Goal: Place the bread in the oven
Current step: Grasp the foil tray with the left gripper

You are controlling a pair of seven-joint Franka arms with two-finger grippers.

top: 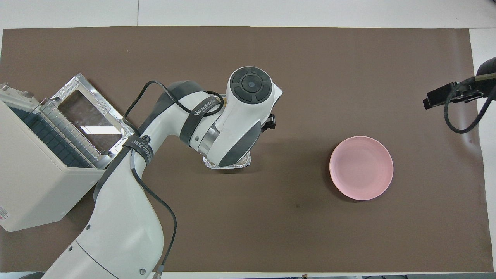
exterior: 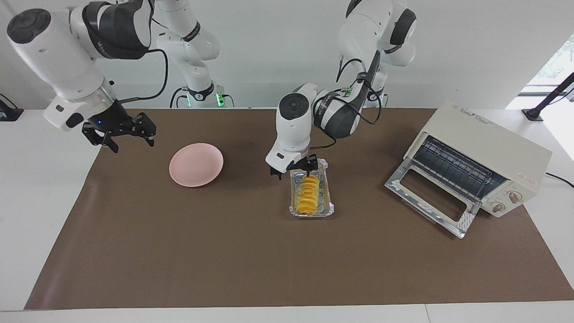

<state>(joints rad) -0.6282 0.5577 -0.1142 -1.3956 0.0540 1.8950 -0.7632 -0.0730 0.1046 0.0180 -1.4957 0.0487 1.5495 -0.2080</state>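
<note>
The left gripper grabs the foil tray by its rim (top: 228, 166) next, to put the bread in the oven (top: 39, 172).
The bread (exterior: 308, 195), a ridged yellow-orange loaf, lies in a crinkled silver foil tray (exterior: 332, 207) at mid-table. My left gripper (exterior: 294, 171) is low at the tray's end nearest the robots, open, with one finger (exterior: 309, 168) inside the tray just above the loaf's end and the other outside the tray wall. In the overhead view the left arm hides the bread, and only the tray's rim (top: 226, 165) shows. The cream oven (exterior: 482, 150) stands at the left arm's end with its glass door (exterior: 430, 198) dropped open and its wire rack showing. My right gripper (exterior: 120, 131) is open and raised over the mat's edge.
A pink plate (exterior: 196, 164) sits empty on the brown mat toward the right arm's end; it also shows in the overhead view (top: 361, 167). The oven (top: 35, 174) and its open door (top: 91, 116) lie beside the left arm's elbow.
</note>
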